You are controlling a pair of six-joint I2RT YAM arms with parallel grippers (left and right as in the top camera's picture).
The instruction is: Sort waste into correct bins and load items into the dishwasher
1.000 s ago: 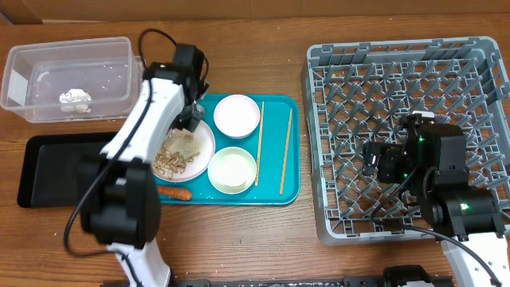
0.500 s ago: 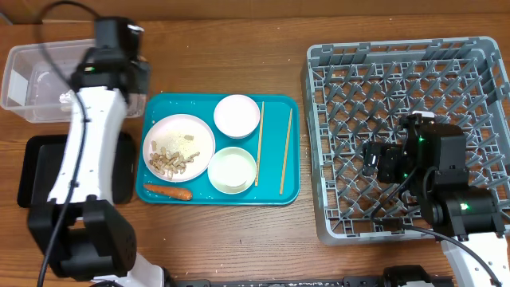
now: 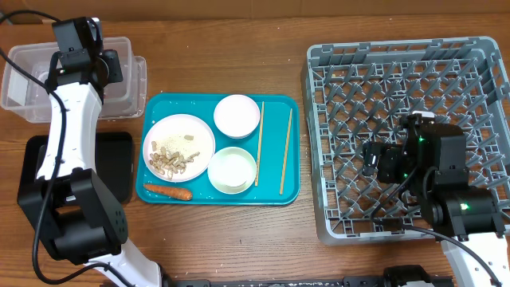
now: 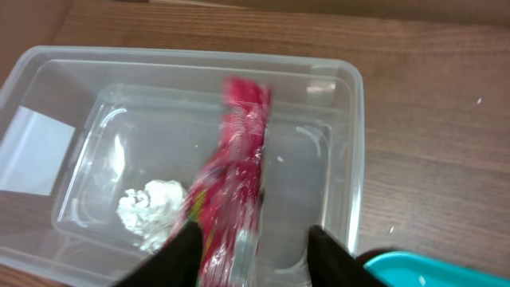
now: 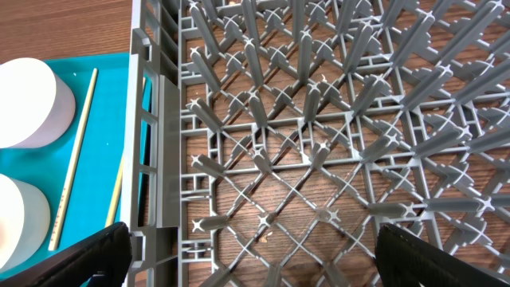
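My left gripper picks up the white cup by one edge of its rim next, so the cup's far side stays free to hand over.
My left gripper (image 3: 96, 64) (image 4: 251, 255) hangs over the clear tub (image 3: 24, 88) (image 4: 351, 119), jaws partly open. The red-and-white wrapper (image 4: 235, 175) shows blurred between them, against the left finger, above the tub floor. The white tissue (image 4: 151, 211) lies in the tub. The plate (image 3: 187, 127) with food scraps (image 3: 171, 159), the carrot (image 3: 167, 191), two bowls (image 3: 237, 115) (image 3: 232, 169) and two chopsticks (image 3: 259, 143) (image 3: 286, 151) are on the teal tray (image 3: 271, 195). My right gripper (image 3: 382, 163) (image 5: 251, 255) is open and empty over the grey dish rack (image 3: 398, 80) (image 5: 279, 119).
The black tray (image 3: 119, 159) lies below the tub, partly hidden by my left arm. The right wrist view shows the bowls (image 5: 24, 104) (image 5: 16, 223) and chopsticks (image 5: 76, 151) left of the rack wall. Bare wood lies between tray and rack.
My left arm has swung from the plate on the teal tray up and left to above the clear tub. The right arm has not moved.
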